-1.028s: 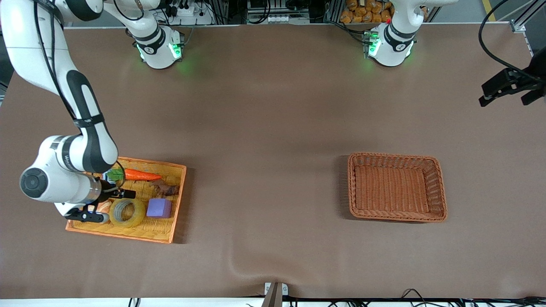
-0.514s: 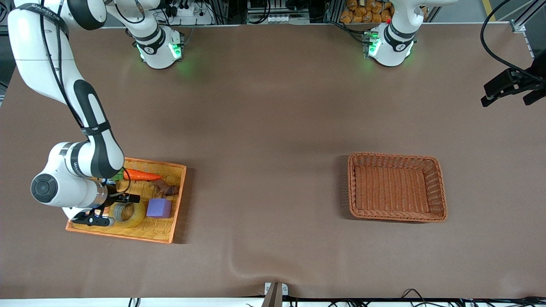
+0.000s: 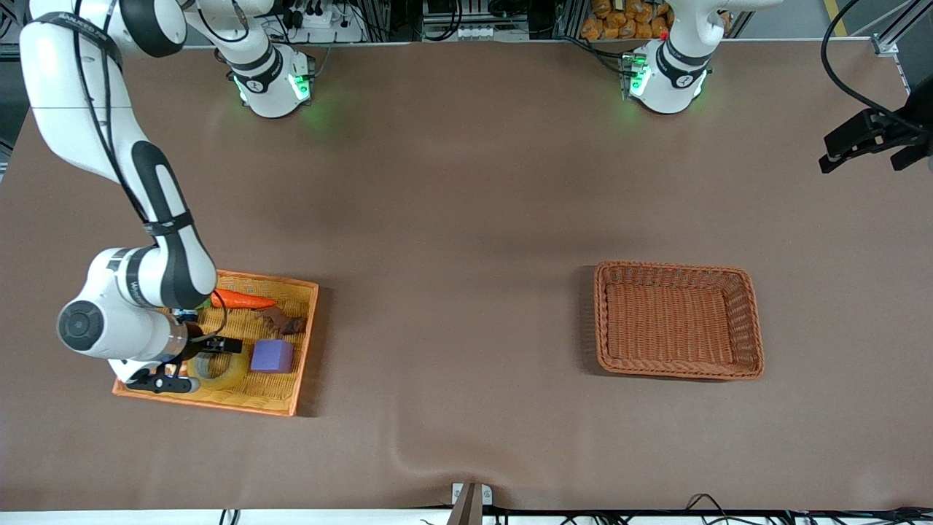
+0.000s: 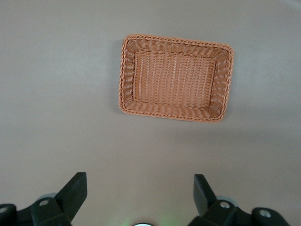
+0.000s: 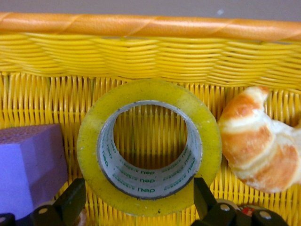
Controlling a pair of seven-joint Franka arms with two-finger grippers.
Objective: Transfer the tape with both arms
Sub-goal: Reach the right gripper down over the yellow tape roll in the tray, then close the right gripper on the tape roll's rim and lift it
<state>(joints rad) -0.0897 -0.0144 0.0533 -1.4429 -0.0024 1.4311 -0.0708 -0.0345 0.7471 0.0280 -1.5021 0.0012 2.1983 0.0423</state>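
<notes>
My right gripper needs to move about 4 cm across, toward the tape's hole, before closing on the tape's rim (image 5: 146, 204), since its fingers are still at the roll's near edge with neither in the hole in the right wrist view.
The tape (image 3: 226, 370) is a yellowish ring lying flat in the yellow tray (image 3: 312, 306), beside the purple cube (image 3: 272, 356). My right gripper (image 3: 197, 363) is low over the tape and open, both fingers at the roll's near edge and neither in its hole. In the right wrist view the tape (image 5: 209, 136) fills the middle, with my right gripper's fingers at its near edge; I cannot tell if the fingers touch it. My left gripper (image 3: 871, 149) is open and empty, held high at the left arm's end of the table; it also shows in the left wrist view (image 4: 139, 183).
The tray also holds a carrot (image 3: 244, 300), a brown item (image 3: 284, 321) and a croissant (image 5: 256, 141) right beside the tape. A brown wicker basket (image 3: 678, 373) stands empty toward the left arm's end; it also shows in the left wrist view (image 4: 174, 115).
My right gripper has moved over the tape and come down, so that its open fingers are now at the roll's near edge. The left gripper has hardly moved.
</notes>
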